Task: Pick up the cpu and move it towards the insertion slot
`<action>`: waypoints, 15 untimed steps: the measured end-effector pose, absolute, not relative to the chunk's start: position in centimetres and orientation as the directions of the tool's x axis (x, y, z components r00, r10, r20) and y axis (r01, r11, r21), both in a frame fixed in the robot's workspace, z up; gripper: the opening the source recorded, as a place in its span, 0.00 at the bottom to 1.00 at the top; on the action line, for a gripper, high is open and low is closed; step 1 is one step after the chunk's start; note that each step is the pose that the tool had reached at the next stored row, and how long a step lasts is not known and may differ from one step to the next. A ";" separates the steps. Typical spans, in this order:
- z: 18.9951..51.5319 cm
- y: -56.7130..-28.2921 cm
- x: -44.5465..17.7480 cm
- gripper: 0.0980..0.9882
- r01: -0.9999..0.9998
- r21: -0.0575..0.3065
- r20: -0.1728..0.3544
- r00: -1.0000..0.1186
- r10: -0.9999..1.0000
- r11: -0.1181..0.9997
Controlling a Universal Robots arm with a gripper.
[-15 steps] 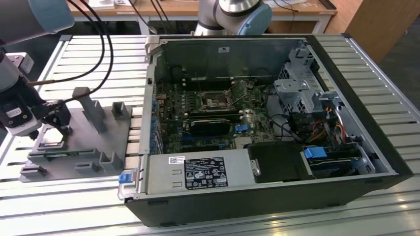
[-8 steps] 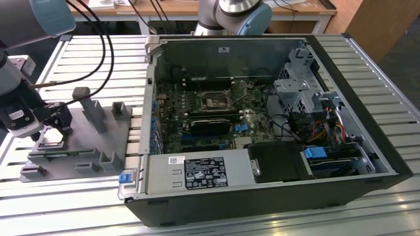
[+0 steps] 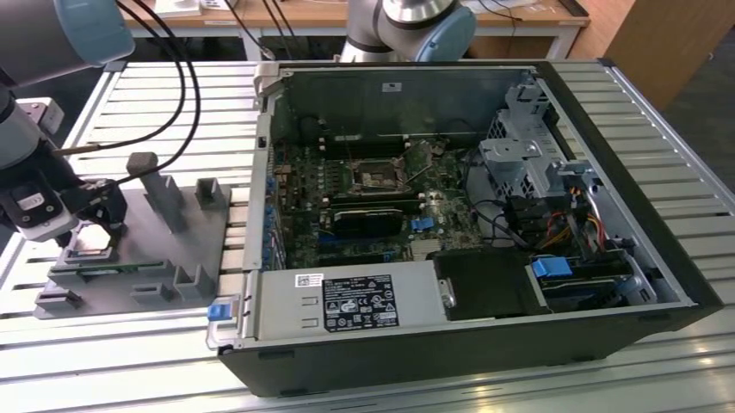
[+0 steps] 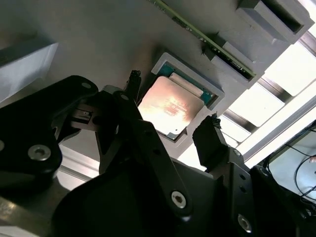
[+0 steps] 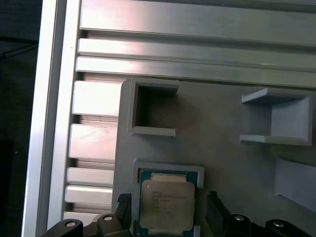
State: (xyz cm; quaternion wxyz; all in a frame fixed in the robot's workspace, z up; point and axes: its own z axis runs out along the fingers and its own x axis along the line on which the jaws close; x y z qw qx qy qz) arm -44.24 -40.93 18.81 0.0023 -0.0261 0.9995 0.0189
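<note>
My gripper grabs the cpu's side edges next, where the pocket's sides open, since the pocket's sides wrap the corners of the cpu.
The cpu lies flat in a pale square pocket of the grey fixture plate, at the exterior view's left. Its silvery top shows in both wrist views. My gripper hangs just above it, open, with one black fingertip on one side of the chip and the other fingertip on the opposite side, both apart from it. The same straddle shows in the first wrist view, gripper. The insertion slot is a shiny square frame on the motherboard inside the open computer case, well off toward the exterior view's right.
The fixture plate carries upright grey posts and a thin green memory stick in a holder beside the chip pocket. Black cables loop over the slatted aluminium table. A second arm's base stands behind the case.
</note>
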 end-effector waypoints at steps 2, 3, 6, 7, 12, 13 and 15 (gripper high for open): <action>18.7 -40.9 -44.2 0.67 -0.052 0.038 -0.005 -0.999 -0.052 0.998; 18.7 -40.9 -44.2 0.67 -0.052 0.038 -0.006 -0.999 -0.052 0.998; 18.7 -40.9 -44.2 0.59 -0.052 0.038 -0.005 -0.999 -0.052 0.998; 18.6 -40.9 -44.2 0.59 -0.052 0.038 -0.005 -0.999 -0.052 0.998; 18.6 -40.8 -44.2 0.57 -0.052 0.038 -0.005 -0.999 -0.052 0.998; 18.6 -40.8 -44.2 0.57 -0.052 0.038 -0.005 -0.999 -0.052 0.998; 18.6 -40.8 -44.2 0.49 -0.052 0.038 -0.005 -0.999 -0.052 0.998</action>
